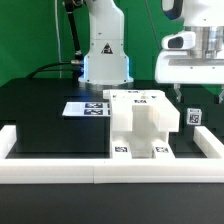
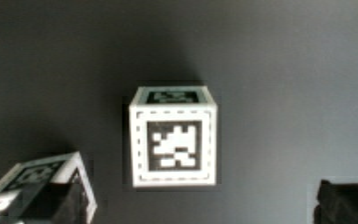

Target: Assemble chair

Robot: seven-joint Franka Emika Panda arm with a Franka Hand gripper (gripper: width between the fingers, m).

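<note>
The gripper grabs the small white block's sides on either side of its large tag next, to build up the chair (image 1: 140, 122).
The partly built chair (image 1: 140, 122), white and blocky with marker tags, stands in the middle of the black table. A small white tagged block (image 1: 193, 116) stands apart from it, toward the exterior view's right. My gripper (image 1: 189, 90) hangs above that block. In the wrist view the block (image 2: 172, 140) stands upright with its tag facing the camera, and my gripper (image 2: 202, 205) is open with nothing between its dark fingers (image 2: 348, 202). Another tagged white piece (image 2: 34, 178) shows partly beside one finger; what it is I cannot tell.
The marker board (image 1: 85, 107) lies flat behind the chair, toward the exterior view's left. A low white border rail (image 1: 60, 172) runs along the front and sides of the table. The arm's white base (image 1: 105, 55) stands at the back.
</note>
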